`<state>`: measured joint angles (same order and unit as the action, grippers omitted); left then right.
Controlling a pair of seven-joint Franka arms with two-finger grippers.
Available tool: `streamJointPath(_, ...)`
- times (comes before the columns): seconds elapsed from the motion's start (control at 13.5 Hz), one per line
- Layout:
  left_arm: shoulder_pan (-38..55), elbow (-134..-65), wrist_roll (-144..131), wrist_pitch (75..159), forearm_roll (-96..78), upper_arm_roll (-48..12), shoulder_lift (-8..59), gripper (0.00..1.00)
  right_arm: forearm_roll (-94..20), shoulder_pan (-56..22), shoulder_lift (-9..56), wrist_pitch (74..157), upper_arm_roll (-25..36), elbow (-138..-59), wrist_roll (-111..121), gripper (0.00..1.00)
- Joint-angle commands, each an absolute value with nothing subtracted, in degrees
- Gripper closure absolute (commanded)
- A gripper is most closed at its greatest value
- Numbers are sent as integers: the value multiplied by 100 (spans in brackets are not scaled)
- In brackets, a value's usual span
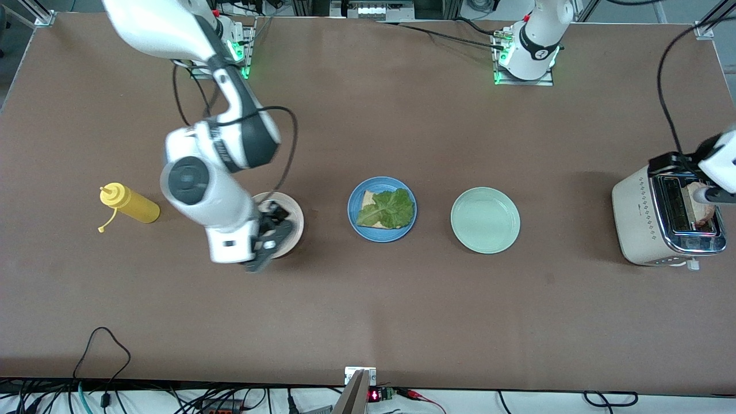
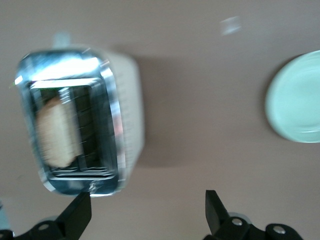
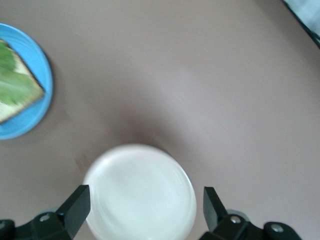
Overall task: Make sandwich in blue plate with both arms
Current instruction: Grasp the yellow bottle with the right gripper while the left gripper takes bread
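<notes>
I will next use my left gripper to grab the bread slice by its exposed top edge (image 1: pixel 705 209), because the toaster's slot closes around the lower part of the slice.
The blue plate (image 1: pixel 382 209) lies mid-table with one bread slice (image 1: pixel 368 199) on it and a green lettuce leaf (image 1: pixel 390 209) on top; no second slice covers it. The plate (image 3: pixel 35 107) and its lettuce (image 3: pixel 9 75) also show in the right wrist view. Another bread slice (image 1: pixel 705 210) stands in the toaster's slot (image 2: pixel 55 132). My left gripper (image 1: pixel 710 196) hangs open and empty over the toaster (image 2: pixel 147 207). My right gripper (image 1: pixel 275 230) hangs open and empty over the cream-white plate (image 3: pixel 145 205).
The cream-white plate (image 1: pixel 292 214) (image 3: pixel 140 192) is bare and lies toward the right arm's end. A pale mint-green plate (image 1: pixel 485 219) (image 2: pixel 297 97) lies between the blue plate and the toaster (image 1: pixel 644 221) (image 2: pixel 127 107). A yellow squeeze bottle (image 1: pixel 129 205) lies at the right arm's end.
</notes>
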<state>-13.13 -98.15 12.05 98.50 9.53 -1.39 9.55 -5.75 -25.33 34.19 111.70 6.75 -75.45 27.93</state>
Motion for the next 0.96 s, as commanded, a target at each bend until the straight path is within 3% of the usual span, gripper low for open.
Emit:
streamJointPath(0.0, -1598, -9686, 1790, 10237, 1545, -176, 1396, 0, -563, -2313, 2271, 10916, 1001, -8723, 2557, 0)
streamJointPath(0.3, -2073, -9686, 2713, 11283, 1565, -176, 1845, 0, -545, -1426, 1084, 10907, 1037, -10060, 2540, 0)
streamJointPath(0.45, -2162, -9694, 2812, 11329, 1547, -185, 1968, 0, -528, -1021, 705, 10890, 1037, -10475, 2654, 0)
streamJointPath(0.52, -2171, -9703, 2804, 11320, 1512, -176, 1995, 5, -527, -811, 642, 10820, 1037, -10520, 2959, 0)
streamJointPath(0.59, -2188, -9694, 2821, 11320, 1538, -176, 1995, 18, -545, -504, 642, 10758, 1037, -10512, 3588, 0)
streamJointPath(0.67, -2197, -9694, 2934, 11303, 1564, -176, 2013, 41, -545, -275, 668, 10749, 1037, -10486, 4152, 0)
streamJointPath(0.82, -2337, -9694, 3225, 11294, 1547, -176, 2030, 68, -589, 112, 677, 10705, 1037, -10485, 5303, 0)
streamJointPath(0.89, -2381, -9694, 3260, 11285, 1547, -184, 2082, 75, -641, 288, 685, 10662, 1037, -10494, 5787, 0)
